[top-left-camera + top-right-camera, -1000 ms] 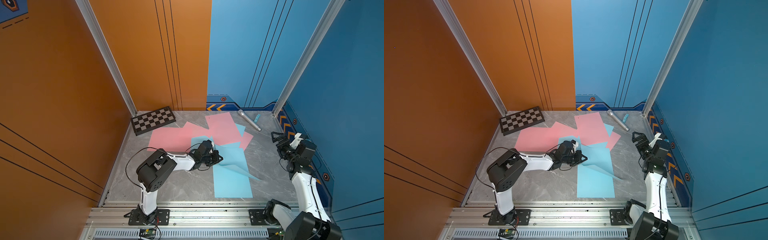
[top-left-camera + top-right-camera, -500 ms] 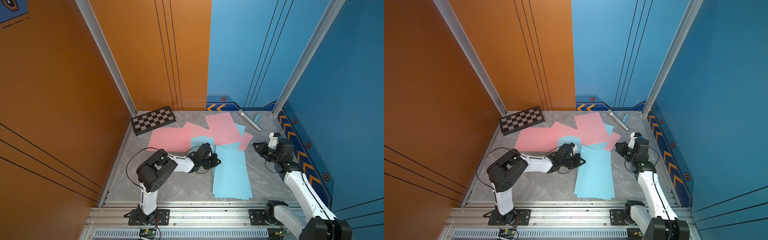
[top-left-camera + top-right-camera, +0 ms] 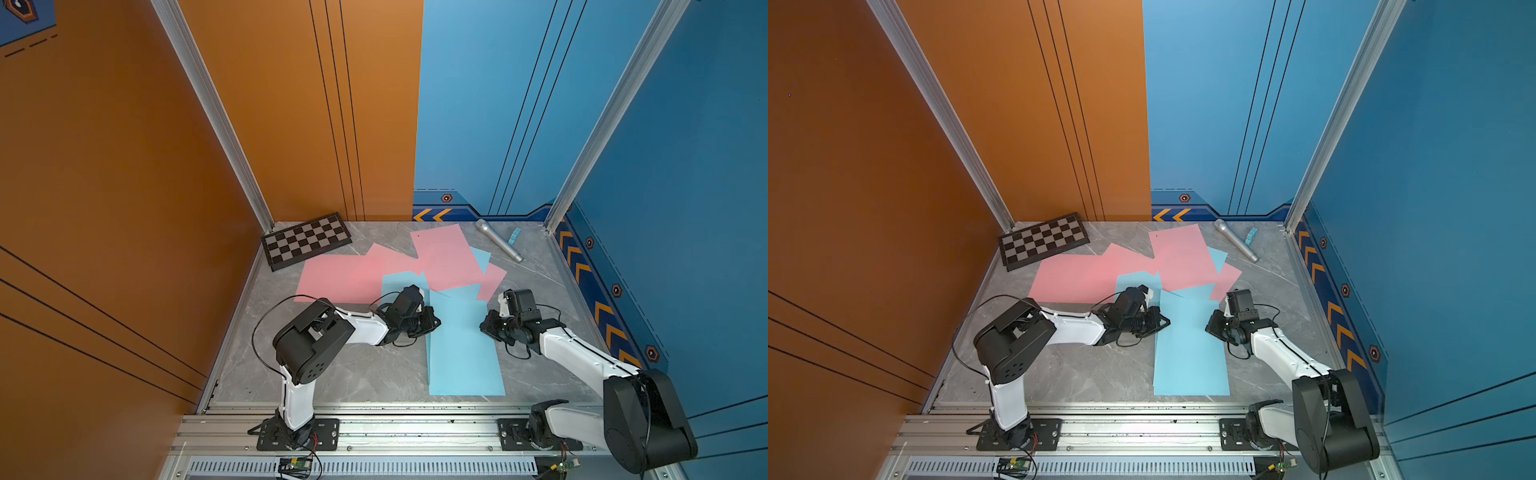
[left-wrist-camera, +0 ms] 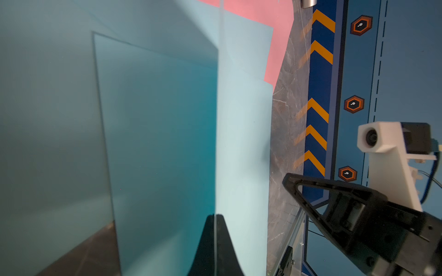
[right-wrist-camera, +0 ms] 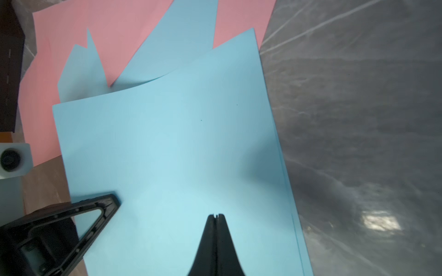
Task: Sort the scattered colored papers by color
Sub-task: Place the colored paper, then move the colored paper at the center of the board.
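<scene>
The top light-blue paper's held edge hangs over the lower light-blue paper with far corners aligned. It is time for my left gripper to let go, as the top paper would settle flat.
Several pink papers (image 3: 340,278) (image 3: 1075,276) lie overlapped at the back of the table. Light-blue papers (image 3: 463,353) (image 3: 1190,357) lie stacked in front of them, and another blue sheet (image 3: 401,280) peeks from under the pink. My left gripper (image 3: 432,322) (image 4: 216,216) is shut on the left edge of the top light-blue paper (image 4: 162,143), seen edge-on between its jaws. My right gripper (image 3: 484,326) (image 5: 216,215) is shut with nothing between its jaws, its tip low over the stack's right side (image 5: 167,143). Pink paper (image 5: 107,35) shows beyond.
A black-and-grey checkered board (image 3: 306,243) lies at the back left. A silver microphone (image 3: 496,241) and a small light-blue block (image 3: 514,237) lie at the back right. Orange and blue walls close in three sides.
The right arm swung in from the right wall to the blue stack, and its gripper shut. The blue sheet held by the left gripper came down from a raised fold to nearly flat.
</scene>
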{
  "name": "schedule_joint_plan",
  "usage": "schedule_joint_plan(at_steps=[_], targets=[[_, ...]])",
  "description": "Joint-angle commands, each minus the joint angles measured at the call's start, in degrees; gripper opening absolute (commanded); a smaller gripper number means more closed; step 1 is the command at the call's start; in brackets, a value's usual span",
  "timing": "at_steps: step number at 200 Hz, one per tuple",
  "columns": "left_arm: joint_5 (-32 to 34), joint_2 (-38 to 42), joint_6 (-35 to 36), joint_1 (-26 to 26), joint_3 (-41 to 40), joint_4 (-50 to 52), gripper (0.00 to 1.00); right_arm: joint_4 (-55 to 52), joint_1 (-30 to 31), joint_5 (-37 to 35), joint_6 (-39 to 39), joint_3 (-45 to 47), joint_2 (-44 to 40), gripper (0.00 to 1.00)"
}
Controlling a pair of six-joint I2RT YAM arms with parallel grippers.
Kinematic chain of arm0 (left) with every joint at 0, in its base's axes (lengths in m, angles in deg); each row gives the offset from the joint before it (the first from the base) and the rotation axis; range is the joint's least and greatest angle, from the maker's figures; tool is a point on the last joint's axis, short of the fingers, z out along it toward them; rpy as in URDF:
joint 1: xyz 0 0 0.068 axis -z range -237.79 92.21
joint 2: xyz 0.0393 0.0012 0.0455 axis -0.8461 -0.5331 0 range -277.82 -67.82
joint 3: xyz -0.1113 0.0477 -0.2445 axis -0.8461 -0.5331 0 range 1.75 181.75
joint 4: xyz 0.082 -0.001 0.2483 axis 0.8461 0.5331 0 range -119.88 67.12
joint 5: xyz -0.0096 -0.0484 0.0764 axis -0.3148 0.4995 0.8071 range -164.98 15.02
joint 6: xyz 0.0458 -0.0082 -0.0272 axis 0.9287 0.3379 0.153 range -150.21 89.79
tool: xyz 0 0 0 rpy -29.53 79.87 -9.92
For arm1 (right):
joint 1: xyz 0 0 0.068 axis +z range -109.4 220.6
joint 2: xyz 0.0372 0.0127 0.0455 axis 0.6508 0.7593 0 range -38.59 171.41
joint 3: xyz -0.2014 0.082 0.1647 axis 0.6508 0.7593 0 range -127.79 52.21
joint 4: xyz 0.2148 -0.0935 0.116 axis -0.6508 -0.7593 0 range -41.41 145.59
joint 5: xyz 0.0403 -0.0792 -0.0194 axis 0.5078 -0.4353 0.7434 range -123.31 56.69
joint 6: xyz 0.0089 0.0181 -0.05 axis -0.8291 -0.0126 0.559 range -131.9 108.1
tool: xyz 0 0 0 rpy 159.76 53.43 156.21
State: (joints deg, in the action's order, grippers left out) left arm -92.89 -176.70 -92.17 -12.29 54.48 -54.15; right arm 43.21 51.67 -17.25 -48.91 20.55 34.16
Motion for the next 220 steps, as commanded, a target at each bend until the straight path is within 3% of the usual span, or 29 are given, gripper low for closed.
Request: schedule_joint_plan(at_steps=[1, 59, 66, 100, 101, 104, 107, 160, 220], targets=[[1.26, -0.46, 0.71, -0.06, -0.25, -0.36, 0.0, 0.43, 0.53, -3.36, 0.8, 0.94, 2.89, 0.0], [1.0, -0.11, 1.02, -0.14, -0.11, -0.36, 0.0, 1.56, 2.0, -4.51, -1.17, 0.13, 9.17, 0.0], [0.63, 0.05, 1.01, -0.21, 0.06, -0.34, 0.05, 1.32, 2.38, -4.79, -1.37, -0.17, 9.59, 0.0], [-1.34, 3.33, 1.63, -0.98, 0.42, -0.25, 0.52, -0.49, 3.88, -7.21, -2.23, -1.21, 10.15, 0.0], [-1.38, 3.5, 1.69, -1.09, 0.39, -0.25, 0.57, -0.52, 3.88, -7.24, -2.25, -1.21, 10.14, 0.0], [-1.59, 4.14, 1.76, -1.18, 0.34, -0.27, 0.88, -0.6, 3.92, -7.32, -2.34, -1.21, 10.07, 0.0], [-1.86, 4.72, 1.83, -1.54, 0.28, -0.25, 1.0, -0.75, 3.96, -7.47, -2.48, -1.21, 9.98, 0.0], [-2.02, 14.19, 8.13, -8.72, 3.34, 11.91, 0.98, -3.06, 3.96, -9.85, -3.1, -1.3, 8.14, 0.0], [-4.96, 7.33, 13.71, -13.39, 15.85, 17.9, 0.98, -8.7, 1.83, -14.07, -2.46, -2.71, 6.8, 0.0]])
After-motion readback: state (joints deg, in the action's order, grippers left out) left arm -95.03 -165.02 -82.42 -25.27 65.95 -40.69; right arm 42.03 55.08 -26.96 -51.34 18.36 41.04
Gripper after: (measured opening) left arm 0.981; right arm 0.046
